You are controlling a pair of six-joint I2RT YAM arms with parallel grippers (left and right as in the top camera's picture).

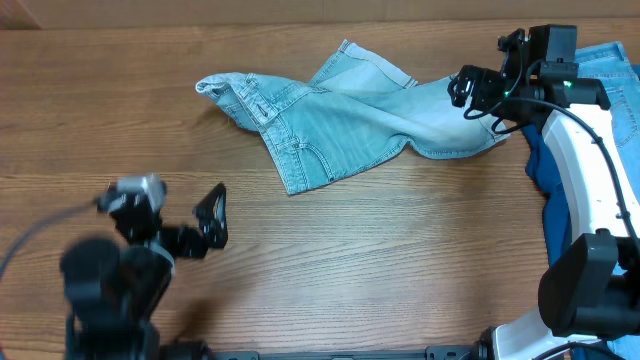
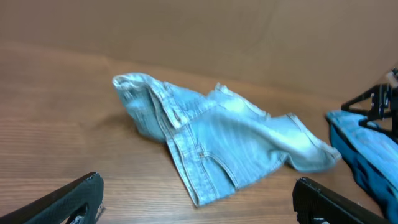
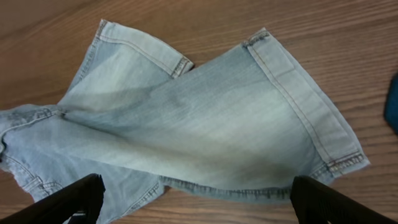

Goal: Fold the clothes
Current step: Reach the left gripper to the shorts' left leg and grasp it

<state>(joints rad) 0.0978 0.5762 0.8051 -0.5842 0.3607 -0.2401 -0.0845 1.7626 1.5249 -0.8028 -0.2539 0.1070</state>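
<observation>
Next, my left gripper will close empty, then press on and drag the cloth near the curved pocket seam beside the waistband of the shorts, to straighten the denim shorts.
Pale faded denim shorts lie crumpled on the wooden table, waistband bunched at the left, one leg stretched right. They also show in the left wrist view and the right wrist view. My right gripper is open, hovering at the right leg's hem, holding nothing. My left gripper is open and empty, well below and left of the shorts. A brighter light-blue denim garment and a dark blue cloth lie at the right edge.
The wooden table runs under everything. The right arm's white link lies over the pile of clothes at the right edge. The left arm's base sits at the front left.
</observation>
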